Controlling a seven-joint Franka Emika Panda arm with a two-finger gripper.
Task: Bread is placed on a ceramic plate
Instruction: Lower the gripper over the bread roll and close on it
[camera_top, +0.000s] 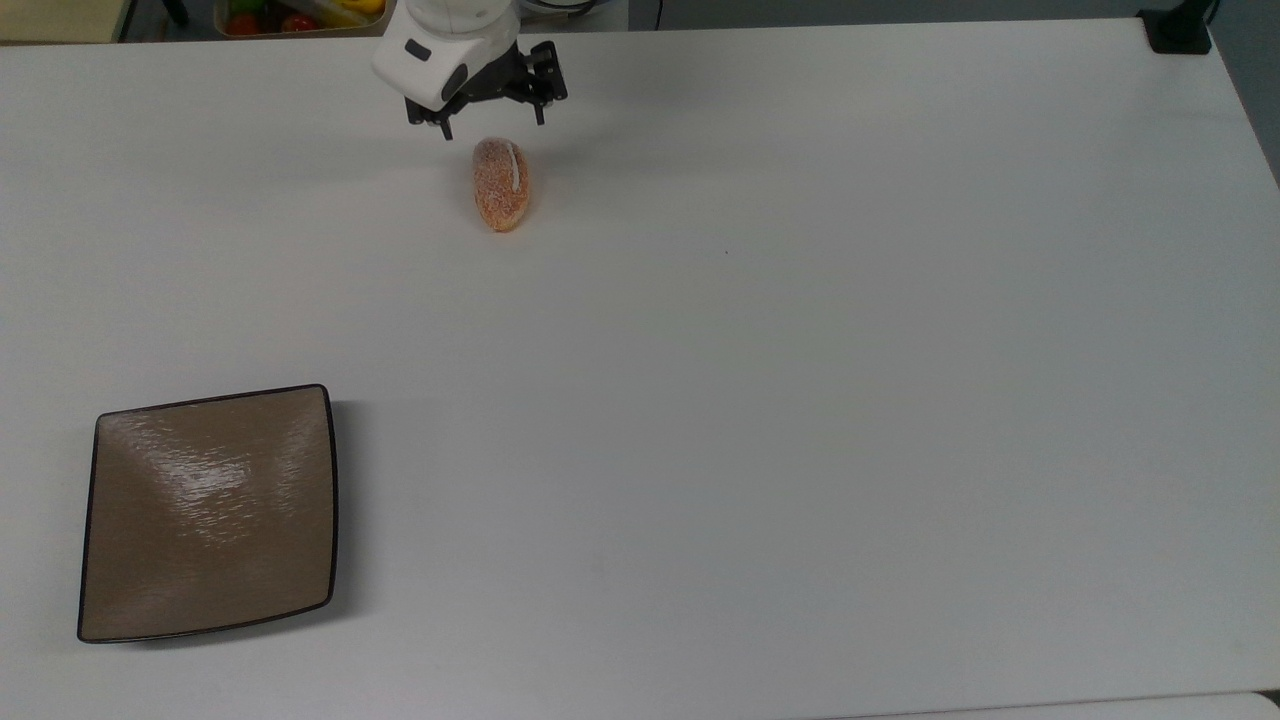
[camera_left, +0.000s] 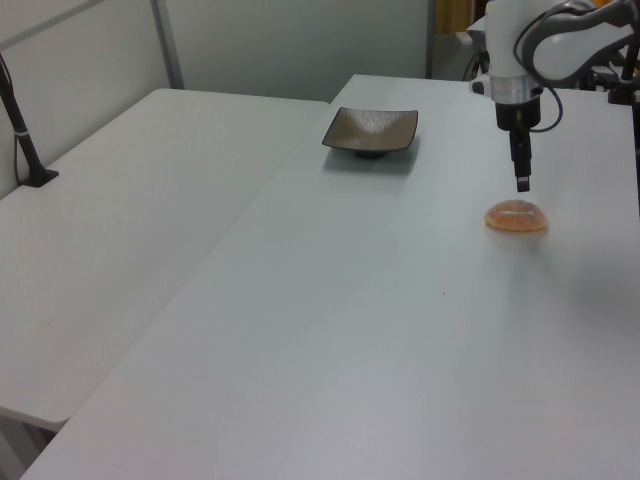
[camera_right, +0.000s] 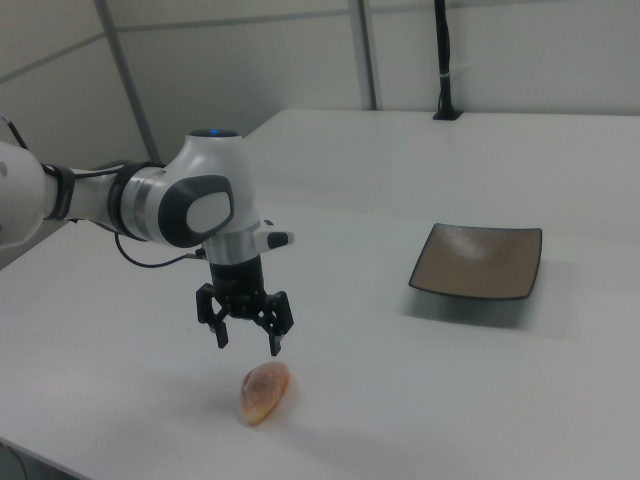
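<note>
I will next grip the bread by its middle (camera_left: 517, 216) to place it on the ceramic plate (camera_left: 372, 129).
The bread (camera_top: 500, 185) is a small oval orange-brown loaf with a white slit, lying on the white table near the top view's upper middle; it also appears as bread (camera_left: 516, 216) and bread (camera_right: 264, 391). My gripper (camera_top: 493, 122) hangs open just above the bread's far end, fingers spread and empty; the same gripper (camera_right: 249, 347) sits a little above the loaf in the right view, and gripper (camera_left: 521, 183) in the left view. The ceramic plate (camera_top: 120, 590), square and tan-brown with a dark rim, lies empty at the top view's lower left, far from the bread.
A bin of colourful items (camera_top: 290, 15) stands beyond the table's far edge in the top view. A black post base (camera_top: 1178, 30) sits at the top view's upper right corner. A second white table (camera_left: 130, 200) adjoins on the left view's left.
</note>
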